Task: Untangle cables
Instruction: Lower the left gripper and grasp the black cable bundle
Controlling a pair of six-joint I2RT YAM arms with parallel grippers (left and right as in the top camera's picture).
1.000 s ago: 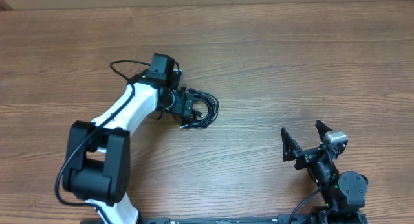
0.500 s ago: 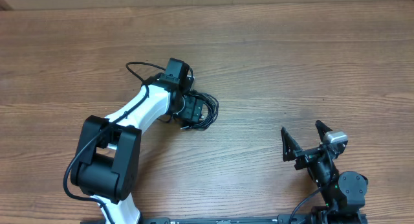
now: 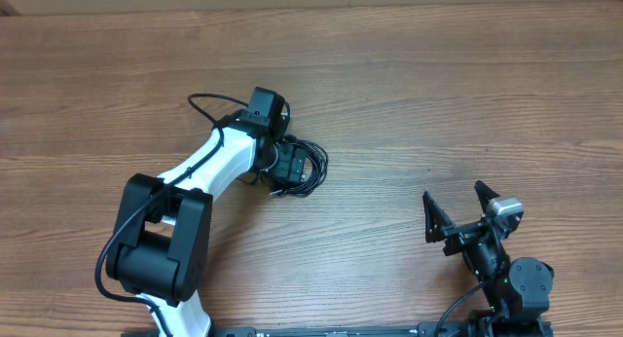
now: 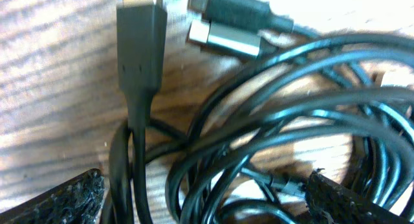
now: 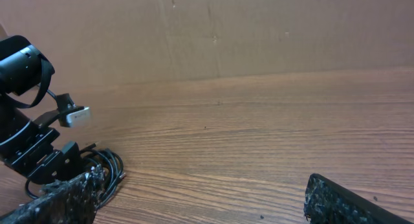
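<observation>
The left gripper grabs the cables across the bunched cords behind the black USB plug next. That leaves the cables' loops free for my right gripper to untangle.
The cables (image 3: 310,165) lie as a tangled bundle of thin black cords on the wooden table, left of centre. In the left wrist view the cables (image 4: 278,120) fill the frame, with a black USB plug (image 4: 139,36) and two small plugs (image 4: 229,23) at the top. My left gripper (image 3: 289,168) is down on the bundle, open, with its fingertips on either side of several strands (image 4: 207,198). My right gripper (image 3: 456,212) is open and empty near the front right edge. The right wrist view shows the cables (image 5: 107,169) far to its left.
The wooden table (image 3: 438,93) is bare apart from the bundle. A brown cardboard wall (image 5: 226,30) stands along the far edge. The left arm's own thick black wire (image 3: 200,108) loops behind its wrist.
My left arm swung right over the cable bundle between one second and half a second ago, then stayed still. The right arm has not moved.
</observation>
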